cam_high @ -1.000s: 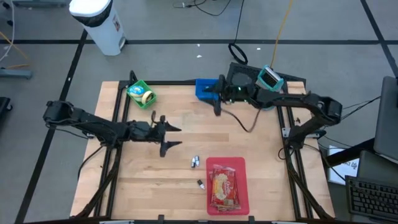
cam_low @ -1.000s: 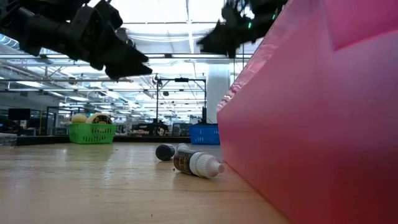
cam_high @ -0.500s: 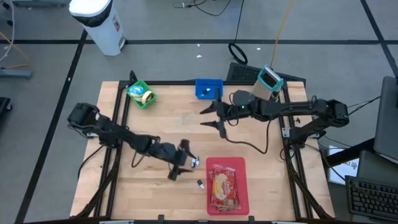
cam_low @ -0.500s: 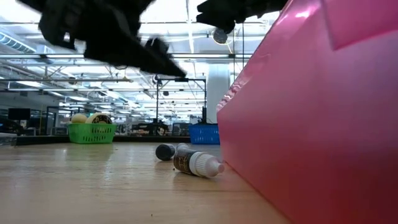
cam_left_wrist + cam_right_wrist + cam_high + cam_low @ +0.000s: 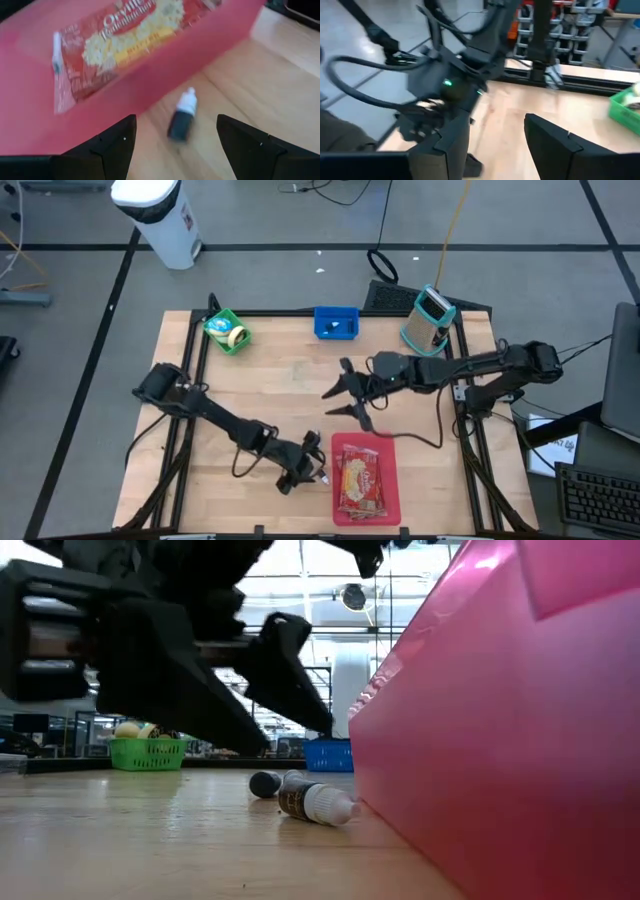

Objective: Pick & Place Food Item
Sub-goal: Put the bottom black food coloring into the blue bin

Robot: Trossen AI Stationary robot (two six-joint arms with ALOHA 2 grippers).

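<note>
I need to lower my left gripper about 4 cm before I close it on the bottle. I would miss the bottle if I closed now, because bare wood shows between my fingertips and the white-capped bottle.
A pink tray near the front edge holds a red popcorn bag; the bag also shows in the left wrist view. Two small dark bottles lie on their sides on the wood just left of the tray: a white-capped one and another behind it. My left gripper hovers open and low over the white-capped bottle, tilted down, touching nothing. My right gripper hangs open high over the table's middle, holding nothing.
A green basket with a tape roll stands at the far left and a blue bin at the far middle. A teal device sits at the far right corner. The tray's tall pink wall stands right beside the bottles.
My left gripper has swung from the table's left middle toward the near edge and the pink tray, sinking, rolling and tipping down over the bottles. My right gripper has moved from the blue bin at the far edge toward the table's middle. The bottles and tray have stayed put.
</note>
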